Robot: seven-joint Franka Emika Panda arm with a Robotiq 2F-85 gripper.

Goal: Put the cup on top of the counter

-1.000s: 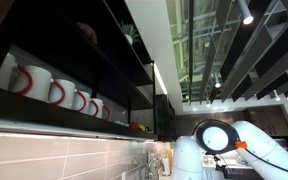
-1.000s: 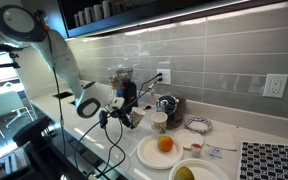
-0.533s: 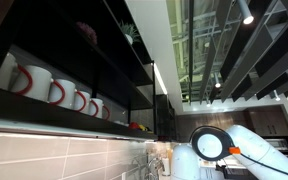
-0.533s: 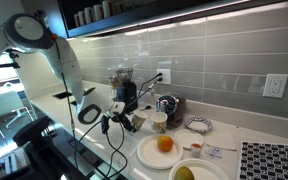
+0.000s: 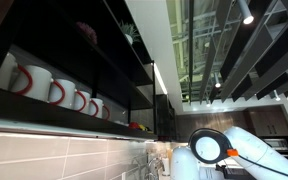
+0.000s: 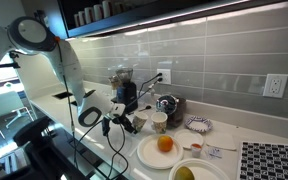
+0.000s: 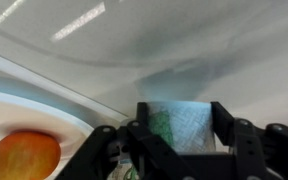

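The cup stands upright on the flat counter and would stay there if my gripper opened, so it is now time to let go.
The cup [image 6: 160, 121] is small and white and stands upright on the white counter [image 6: 234, 135], in front of the tiled wall. In the wrist view the cup [image 7: 179, 125] fills the gap between my two black fingers, which touch it on both sides. My gripper [image 7: 181, 108] is shut on it. In an exterior view my gripper [image 6: 132, 127] reaches the cup from the left, low over the counter. Only the arm's white joint [image 5: 206, 147] shows in an exterior view.
A white plate [image 6: 149, 156] with an orange [image 6: 165, 144] lies just in front of the cup; the orange also shows in the wrist view [image 7: 24, 157]. A coffee machine [image 6: 123, 88] and a metal pot [image 6: 167, 104] stand behind. White mugs with red handles [image 5: 29, 78] sit on a high shelf.
The arm's upper joints swung down a little and the wrist sank a little toward the counter. The cup sank with the gripper.
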